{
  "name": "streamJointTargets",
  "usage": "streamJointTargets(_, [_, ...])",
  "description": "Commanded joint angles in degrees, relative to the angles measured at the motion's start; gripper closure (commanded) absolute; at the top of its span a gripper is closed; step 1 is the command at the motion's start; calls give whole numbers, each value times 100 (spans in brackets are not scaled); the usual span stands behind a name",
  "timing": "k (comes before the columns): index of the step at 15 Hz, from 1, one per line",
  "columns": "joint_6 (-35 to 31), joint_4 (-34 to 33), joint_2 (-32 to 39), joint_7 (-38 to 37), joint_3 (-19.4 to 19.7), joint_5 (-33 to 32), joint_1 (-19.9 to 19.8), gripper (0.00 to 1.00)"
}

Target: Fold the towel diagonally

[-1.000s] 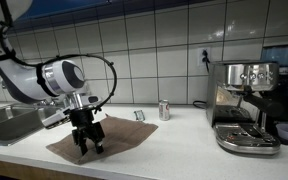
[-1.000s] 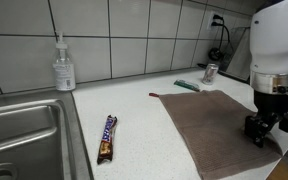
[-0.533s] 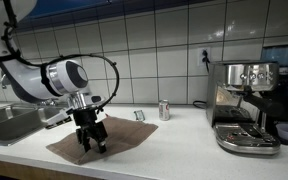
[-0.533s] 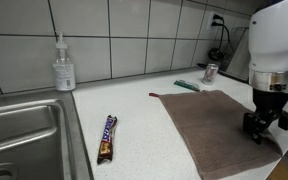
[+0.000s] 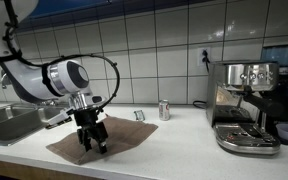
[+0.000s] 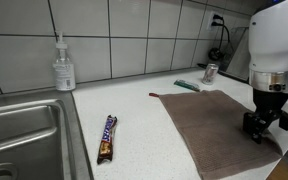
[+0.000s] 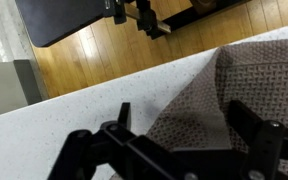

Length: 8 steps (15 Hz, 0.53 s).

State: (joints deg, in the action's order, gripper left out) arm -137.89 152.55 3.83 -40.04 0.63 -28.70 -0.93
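I should close my gripper on the towel's corner. I would hold the towel's corner now, as it lies bunched between my gripper's two open fingers.
The towel (image 5: 122,134) is a dull-brown cloth lying flat on the white counter. It also shows in an exterior view (image 6: 206,120) and in the wrist view (image 7: 259,75). My gripper (image 5: 88,146) is down at the towel's corner near the counter's front edge, as an exterior view (image 6: 255,131) also shows. In the wrist view the gripper (image 7: 184,122) is open. Its two black fingers (image 7: 124,114) stand on either side of the pointed towel corner, which lies between them. I cannot tell whether the fingertips touch the cloth.
A small drink can (image 5: 164,110) (image 6: 211,72) and a small dark flat packet (image 5: 139,115) (image 6: 187,86) sit behind the towel. A candy bar (image 6: 107,137), a soap bottle (image 6: 63,66) and a sink (image 6: 19,135) lie to one side. A coffee machine (image 5: 244,105) stands on the counter.
The arm shifted very slightly toward the towel corner a second ago. Nothing has visibly moved in the last half second.
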Motion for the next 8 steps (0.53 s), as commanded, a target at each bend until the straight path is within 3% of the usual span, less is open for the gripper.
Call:
streamJointTargets(1, [57, -62, 60, -206, 76, -159, 106, 0])
streamJointTargets(2, [53, -62, 60, -205, 76, -149, 109, 20])
streamJointTargets(8, [40, -40, 42, -208, 64, -135, 148, 66])
